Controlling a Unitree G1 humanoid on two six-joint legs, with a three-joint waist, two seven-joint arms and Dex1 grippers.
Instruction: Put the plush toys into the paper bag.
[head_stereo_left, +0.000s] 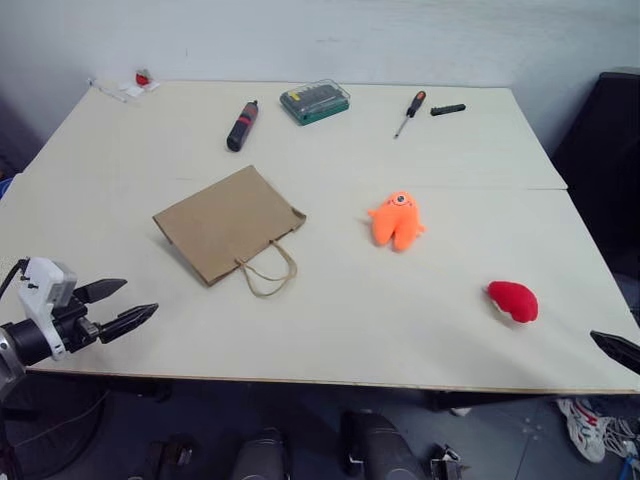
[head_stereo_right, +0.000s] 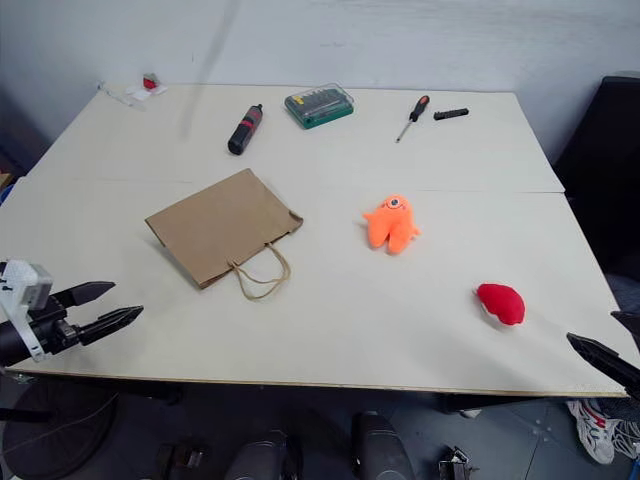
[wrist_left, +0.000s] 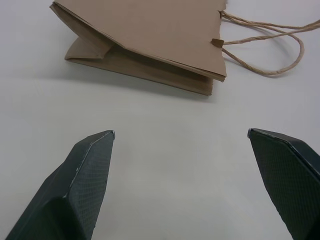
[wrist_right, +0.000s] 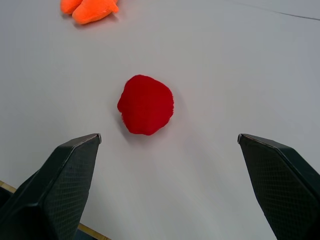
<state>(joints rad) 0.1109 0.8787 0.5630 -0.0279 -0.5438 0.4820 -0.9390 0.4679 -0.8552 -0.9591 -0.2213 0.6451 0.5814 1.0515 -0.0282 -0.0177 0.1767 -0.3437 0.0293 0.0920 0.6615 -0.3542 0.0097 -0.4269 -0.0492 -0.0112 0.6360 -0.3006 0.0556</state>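
My left gripper reaches the bag and grabs its twisted cord handle (head_stereo_left: 293, 264) next, since the handle loops out free. The bag's broad paper panel (head_stereo_left: 226, 222) lies flat on the tabletop.
The brown paper bag (head_stereo_left: 228, 222) lies flat on the table, left of centre, its cord handles (head_stereo_left: 268, 270) pointing toward the front edge. The orange plush toy (head_stereo_left: 397, 220) sits to the right of the bag. Near the front right lies the red plush toy (head_stereo_left: 513, 301). My left gripper (head_stereo_left: 140, 297) hovers open at the front left, short of the bag (wrist_left: 150, 30), with nothing between its fingers. At the front right corner my right gripper (wrist_right: 169, 135) is open and empty, pointing at the red toy (wrist_right: 146, 104) just beyond its fingertips.
Along the far side lie a black-and-red power screwdriver (head_stereo_left: 242, 125), a green bit case (head_stereo_left: 314, 102), a thin screwdriver (head_stereo_left: 410, 112) and a small black bit holder (head_stereo_left: 448, 109). A small red item (head_stereo_left: 143, 78) sits at the far left corner. A dark chair (head_stereo_left: 610, 150) stands to the right.
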